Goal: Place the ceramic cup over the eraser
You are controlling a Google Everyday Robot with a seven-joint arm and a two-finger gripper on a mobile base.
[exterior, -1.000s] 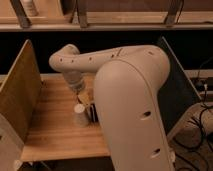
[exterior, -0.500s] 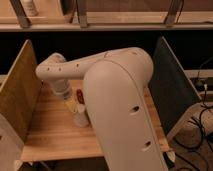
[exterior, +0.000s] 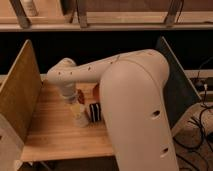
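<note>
I should next grab the ceramic cup by its outer side (exterior: 82, 118) with my gripper, so that I can put the cup over the striped black eraser.
The ceramic cup (exterior: 80, 120), small and off-white, stands on the wooden table (exterior: 50, 132) near its middle. Right beside it on the right stands the eraser (exterior: 95, 112), a black block with white stripes, partly hidden behind my big white arm. My gripper (exterior: 75, 105) hangs from the wrist straight down onto the cup's top, open around it. The cup still rests on the table.
A reddish-brown dish (exterior: 81, 93) peeks out behind the wrist. Wooden side panels (exterior: 20, 95) wall the table on the left, and a dark panel (exterior: 175, 75) on the right. My arm's bulky link (exterior: 135, 110) covers the table's right half. Cables lie on the floor at right.
The wrist has swung from the left side back to the right and down, bringing the gripper over the cup. The cup and the eraser have not moved.
</note>
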